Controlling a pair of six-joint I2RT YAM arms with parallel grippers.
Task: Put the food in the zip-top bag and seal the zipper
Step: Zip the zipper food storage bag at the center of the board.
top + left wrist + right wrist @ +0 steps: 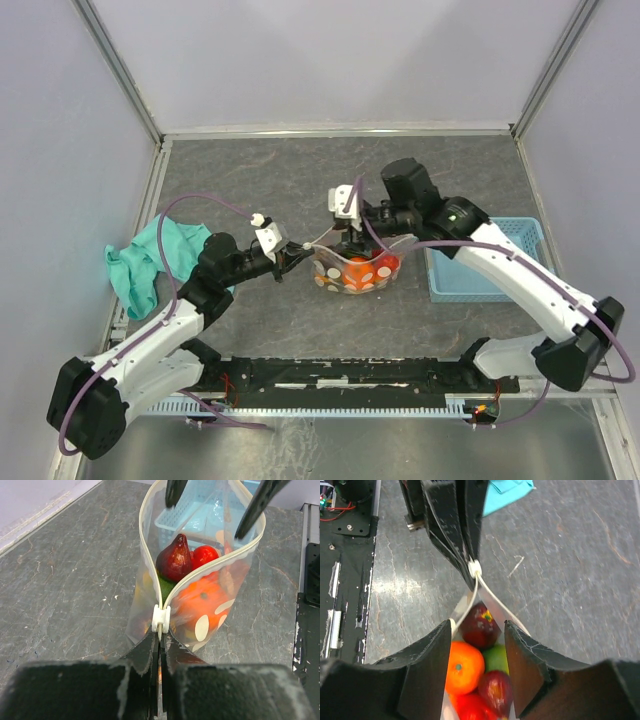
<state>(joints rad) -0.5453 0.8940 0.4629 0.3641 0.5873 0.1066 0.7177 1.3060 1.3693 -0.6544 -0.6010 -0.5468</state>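
Observation:
My right gripper grabs the white slider point(308, 246) point(475, 568) by its two sides next, beside my left gripper, to seal the zipper.
The zip-top bag point(355, 272) stands on the table with its mouth open and the food inside. In the left wrist view the bag holds a dark purple fruit point(175, 560), a red one point(205, 555), an orange one point(202, 597) and a green one point(165, 587). My left gripper point(160, 640) is shut on the zipper end just behind the white slider point(161, 620). It also shows in the top view point(288, 256). My right gripper point(477, 630) is open above the bag's mouth point(350, 238), its fingers point(427, 670) spread on either side of the food point(464, 667).
A blue plastic basket point(485, 260) sits to the right of the bag, close behind the right arm. A teal cloth point(145, 262) lies at the left edge beside the left arm. A black rail point(350, 378) runs along the near edge.

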